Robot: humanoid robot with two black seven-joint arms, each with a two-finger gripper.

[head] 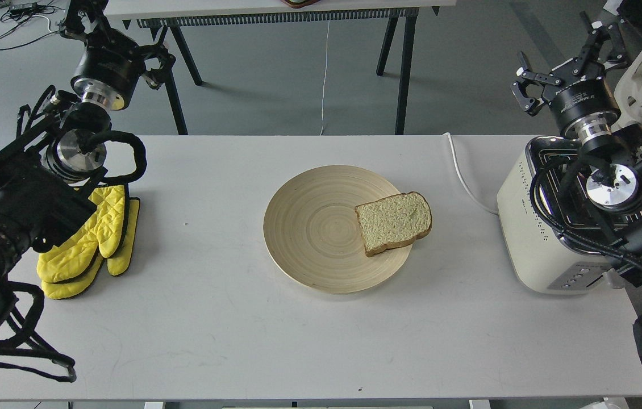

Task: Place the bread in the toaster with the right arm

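Observation:
The robot's right gripper will put the bread in the toaster (531, 227), so next it will grab the bread (394, 222) by its crust edge that sticks out over the plate.
The bread (394, 222) is a pale, speckled slice with a brown crust. It lies flat on the right side of a round wooden plate (309, 227), one corner reaching over the rim. The cream-white toaster (531, 227) stands at the table's right edge; its chrome top is partly hidden by my right arm. My right gripper (565, 65) hangs open and empty above and behind the toaster, well away from the bread. My left gripper (119, 40) is raised at the far left behind the table, its fingers spread with nothing between them.
Yellow oven mitts (91, 241) lie on the table's left under my left arm. The toaster's white cord (465, 182) runs across the table from its left side to the back edge. Trestle legs (403, 74) of another table stand behind.

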